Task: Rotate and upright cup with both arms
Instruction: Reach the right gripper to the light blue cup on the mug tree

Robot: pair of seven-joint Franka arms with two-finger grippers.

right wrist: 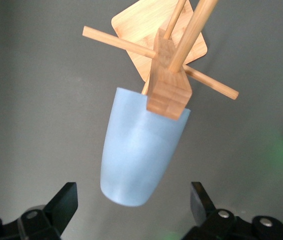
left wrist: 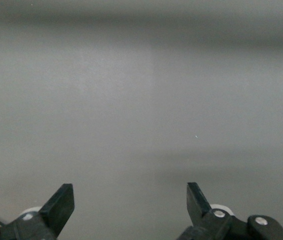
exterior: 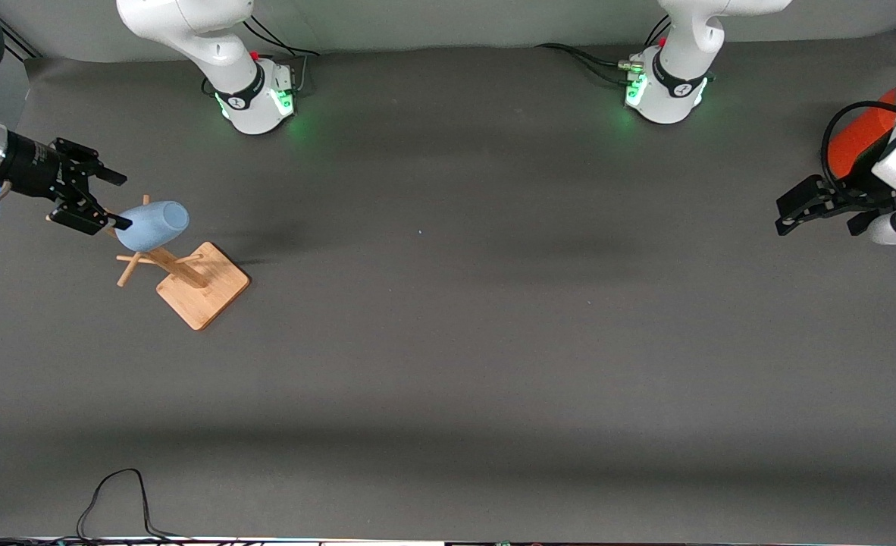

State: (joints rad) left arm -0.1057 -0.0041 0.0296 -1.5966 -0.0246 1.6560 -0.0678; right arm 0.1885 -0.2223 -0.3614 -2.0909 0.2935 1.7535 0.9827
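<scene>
My right gripper should next grab the light-blue cup (right wrist: 127,194) around the middle of its body, so that the cup's rim stays free for the turn upright.
The light-blue cup (exterior: 152,225) hangs tilted on a peg of a wooden rack (exterior: 203,286) toward the right arm's end of the table. In the right wrist view, the cup (right wrist: 141,145) points its narrow base at the camera, with its rim against the rack's post (right wrist: 169,85). My right gripper (exterior: 118,201) is open beside the cup. Its fingers stand either side of the cup's base without closing on it (right wrist: 133,196). My left gripper (exterior: 785,216) is open and empty, waiting at the left arm's end of the table. The left wrist view (left wrist: 130,197) shows only bare grey table.
A large orange-red part belongs to the left arm's wrist at the table's end. The rack's square bamboo base (right wrist: 146,25) rests on the grey mat. A black cable (exterior: 114,493) loops at the edge nearest the front camera.
</scene>
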